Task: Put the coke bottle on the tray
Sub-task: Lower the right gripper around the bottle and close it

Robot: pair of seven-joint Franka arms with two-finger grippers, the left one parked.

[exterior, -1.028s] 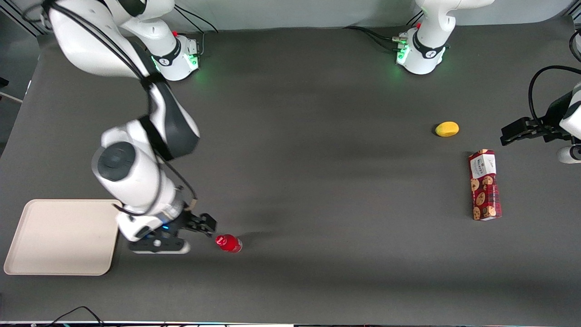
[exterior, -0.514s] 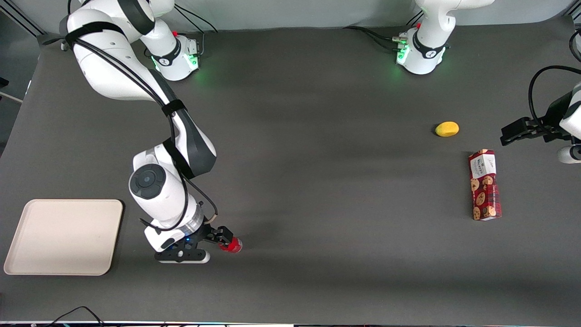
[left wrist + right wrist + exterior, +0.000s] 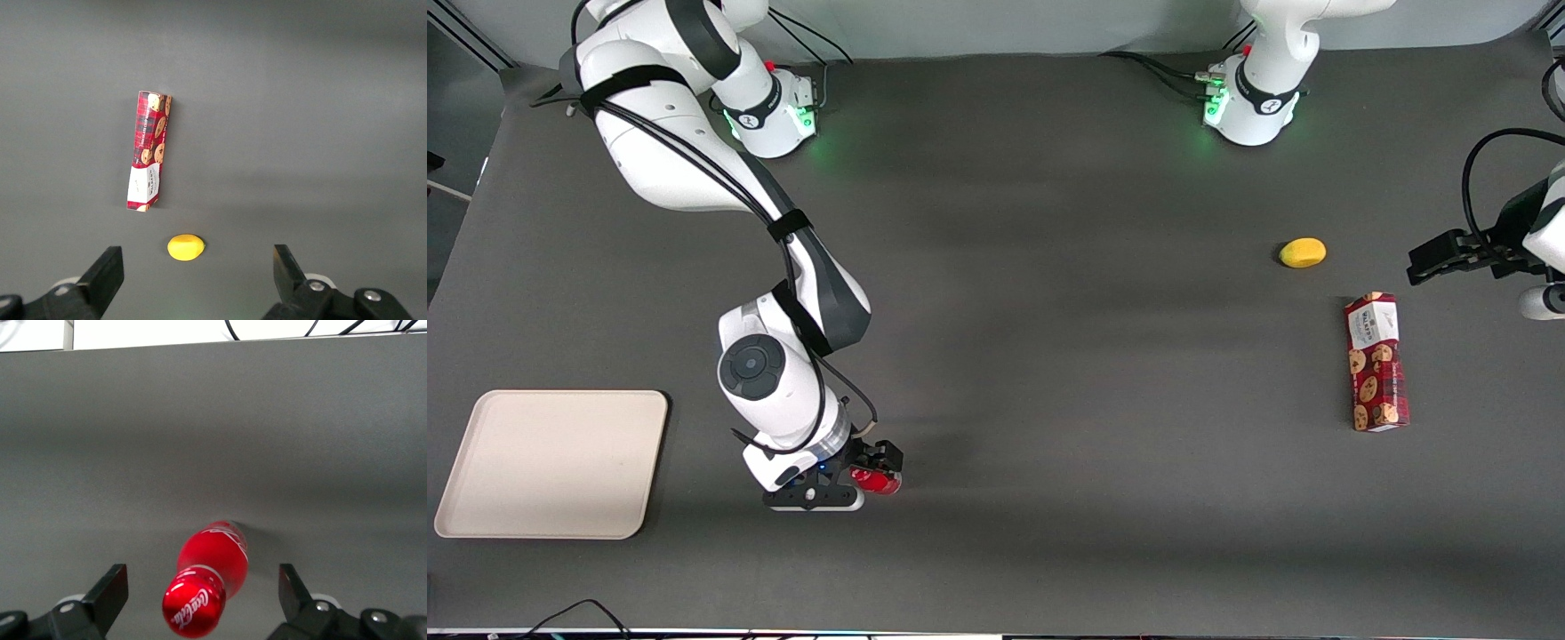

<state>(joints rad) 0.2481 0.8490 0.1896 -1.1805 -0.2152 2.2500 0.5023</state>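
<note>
The robot's right gripper needs to set the bottle on the tray, so it should next grab the coke bottle by its capped top.
The small red coke bottle stands upright on the dark table near the front camera. In the right wrist view the coke bottle shows from above, its red cap between the two fingers, with gaps on both sides. My right gripper is directly above the bottle, open, touching nothing; in the wrist view the gripper straddles the cap. The beige tray lies flat and bare at the working arm's end of the table, well apart from the bottle.
A long red cookie box and a yellow oval fruit lie toward the parked arm's end of the table; both also show in the left wrist view, the box and the fruit.
My right arm has swung away from the tray toward the bottle; the gripper, first beside the bottle, now sits over it with its fingers on either side. The bottle has not moved.
</note>
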